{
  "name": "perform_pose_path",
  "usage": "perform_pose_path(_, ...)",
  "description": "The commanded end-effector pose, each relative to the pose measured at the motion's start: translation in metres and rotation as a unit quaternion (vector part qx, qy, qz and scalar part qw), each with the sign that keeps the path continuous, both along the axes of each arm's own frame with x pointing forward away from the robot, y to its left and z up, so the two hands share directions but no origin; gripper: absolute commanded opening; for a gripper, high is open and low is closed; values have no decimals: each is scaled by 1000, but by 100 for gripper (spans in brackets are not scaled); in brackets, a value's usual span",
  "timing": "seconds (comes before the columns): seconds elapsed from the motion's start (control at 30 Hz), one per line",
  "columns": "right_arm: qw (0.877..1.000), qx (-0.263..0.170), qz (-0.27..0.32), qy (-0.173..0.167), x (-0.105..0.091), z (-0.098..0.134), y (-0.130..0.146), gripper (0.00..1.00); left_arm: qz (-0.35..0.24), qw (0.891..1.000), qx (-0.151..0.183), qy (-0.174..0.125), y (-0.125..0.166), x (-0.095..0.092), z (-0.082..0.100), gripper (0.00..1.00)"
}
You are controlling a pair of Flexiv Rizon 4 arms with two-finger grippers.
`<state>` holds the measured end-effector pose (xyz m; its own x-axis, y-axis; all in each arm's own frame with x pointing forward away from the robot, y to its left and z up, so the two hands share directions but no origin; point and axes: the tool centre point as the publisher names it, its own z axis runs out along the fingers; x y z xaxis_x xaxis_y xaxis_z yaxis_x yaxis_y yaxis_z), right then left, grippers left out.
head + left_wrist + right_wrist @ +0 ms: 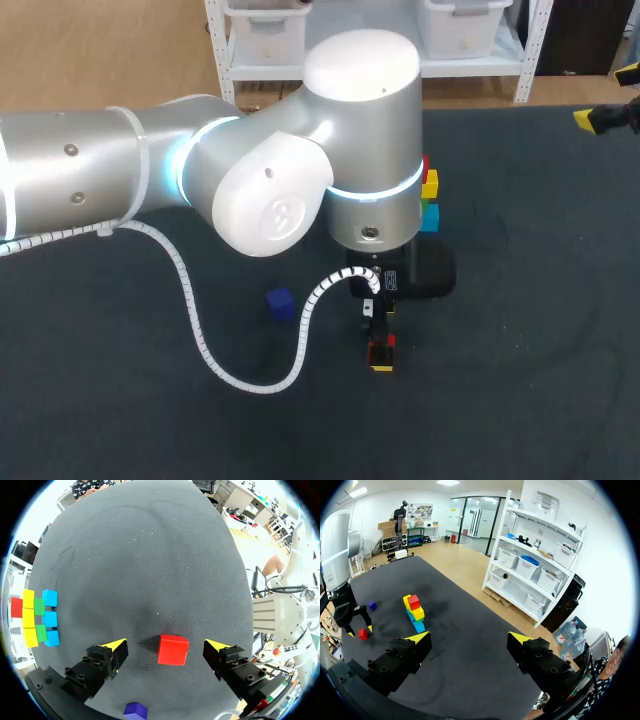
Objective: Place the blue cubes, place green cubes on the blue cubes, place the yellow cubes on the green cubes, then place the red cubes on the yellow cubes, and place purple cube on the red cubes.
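The robot's left gripper will grab the red cube by its opposite sides. The bottom of the red cube will stay free to rest on the yellow cubes.
A red cube point(173, 649) lies on the dark table between the fingers of my left gripper point(167, 646), which is open with a gap on each side of the cube. In the head view this gripper point(380, 345) hangs straight down over the red cube point(381, 350). A purple cube point(135, 711) lies to the left of it, also seen on the mat point(280, 303). The stack point(414, 612) has blue cubes at the base, then green, yellow and one red cube on top. My right gripper point(470, 639) is open and empty, well away from the stack.
My left arm's big elbow point(360, 140) hides most of the stack point(430, 190) in the head view. The right gripper point(606, 96) shows only at the far right edge. Bare dark mat point(530, 330) spreads to the right and front.
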<state>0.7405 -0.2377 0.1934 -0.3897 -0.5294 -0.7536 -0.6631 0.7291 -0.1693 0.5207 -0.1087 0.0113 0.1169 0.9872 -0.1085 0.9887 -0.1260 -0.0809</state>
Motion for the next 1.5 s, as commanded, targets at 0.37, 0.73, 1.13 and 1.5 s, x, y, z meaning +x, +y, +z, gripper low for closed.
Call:
perform_pose_path(0.37,1000,1,1,1,0,0,-1,100,22,998,38,-39,0,-5,-7,0)
perform_pose_path(0.73,1000,1,1,1,0,0,-1,100,37,996,40,-65,8,-2,19,0)
perform_pose_path(1.13,1000,1,1,1,0,0,-1,100,69,989,62,-112,44,19,94,0)
perform_pose_path(1.5,1000,1,1,1,0,0,-1,100,68,976,66,-194,51,58,156,0)
